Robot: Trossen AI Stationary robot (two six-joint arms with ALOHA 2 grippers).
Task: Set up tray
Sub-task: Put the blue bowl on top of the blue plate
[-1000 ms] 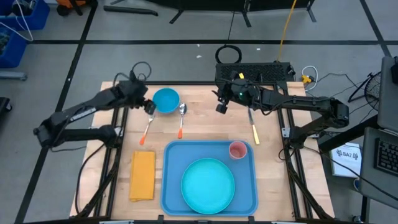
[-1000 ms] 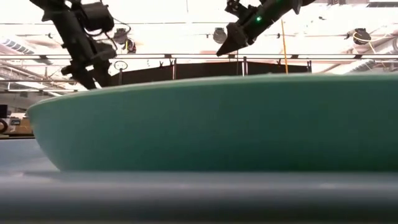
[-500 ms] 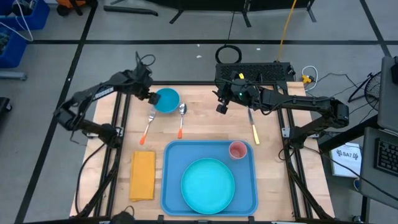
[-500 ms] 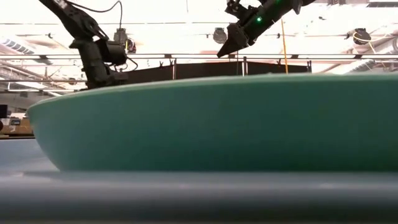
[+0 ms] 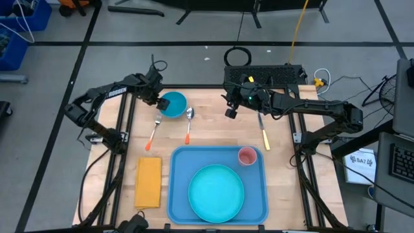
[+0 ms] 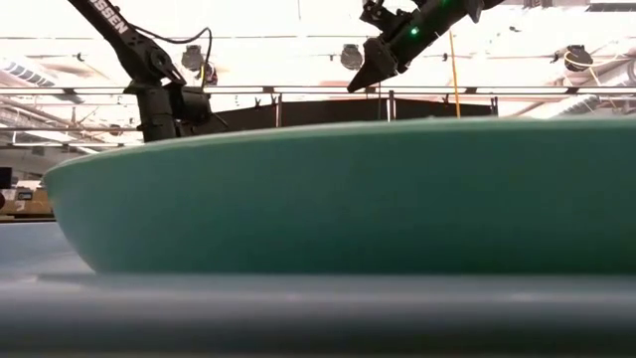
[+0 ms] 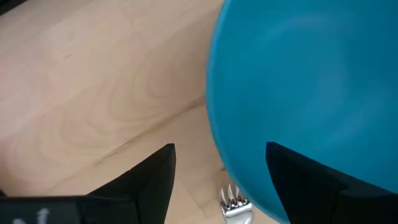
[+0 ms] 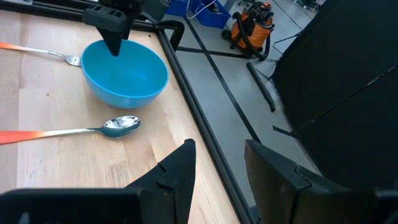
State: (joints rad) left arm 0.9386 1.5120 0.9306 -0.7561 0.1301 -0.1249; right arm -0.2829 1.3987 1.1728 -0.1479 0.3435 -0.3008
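Observation:
Next, the left gripper pinches the bowl by its thin rim to set up the tray, since the bowl spreads far wider than the gripper's open fingers.
The blue tray [image 5: 178,162] lies at the table's near edge with a turquoise plate [image 5: 216,189] and a pink cup [image 5: 247,155] on it. A blue bowl [image 5: 173,105] stands at the far left of the table. My left gripper [image 5: 158,101] points down over the bowl's left rim [image 7: 214,134]. It is open, one finger outside the bowl and one over its hollow, just above the rim. My right gripper [image 5: 229,112] hangs open in the air at the far middle, holding nothing.
A fork [image 5: 154,129] and a spoon [image 5: 188,123] with orange handles lie next to the bowl on its near side. A yellow-handled knife [image 5: 263,133] lies under the right arm. A yellow-orange napkin [image 5: 148,182] lies left of the tray. The plate fills the low view [image 6: 338,199].
My left gripper has gone toward the table's far edge and down to the bowl's left rim, tipping to point more steeply downward. It has stayed open. My right arm has kept still.

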